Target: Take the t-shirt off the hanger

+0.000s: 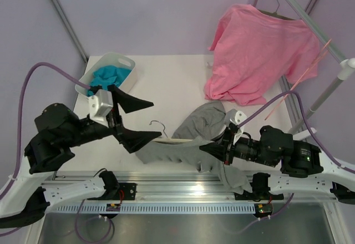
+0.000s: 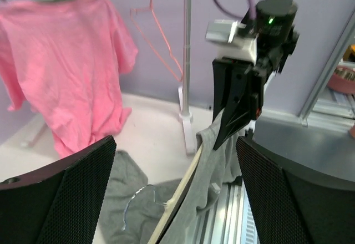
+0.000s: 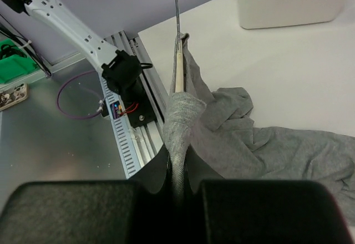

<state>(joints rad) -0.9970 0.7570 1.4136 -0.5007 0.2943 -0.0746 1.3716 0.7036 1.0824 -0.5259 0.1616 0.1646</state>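
I should next grab the cream hanger's bar [image 1: 168, 140] [image 2: 172, 204] beside its hook with my left gripper to lift it together with the t-shirt. My right gripper already holds the draped end.
The grey t-shirt [image 1: 204, 121] lies crumpled on the white table [image 1: 172, 83], part of it still draped over the cream hanger [image 1: 178, 140], whose metal hook [image 1: 158, 125] points to the far side. My right gripper [image 1: 213, 147] is shut on the shirt fabric [image 3: 183, 113] wrapped over the hanger's right end; the bare hanger bar [image 3: 178, 72] runs on beyond it. My left gripper [image 1: 138, 122] is open around the hanger's left end. In the left wrist view the hanger [image 2: 183, 191] and hook [image 2: 128, 206] lie between its wide-apart fingers [image 2: 61, 194].
A white bin [image 1: 126, 65] with a teal cloth [image 1: 108, 77] stands at the back left. A pink t-shirt [image 1: 258, 52] hangs on a rack at the back right, beside a thin pink wire hanger [image 1: 310, 69]. A metal rail [image 1: 183, 180] runs along the near edge.
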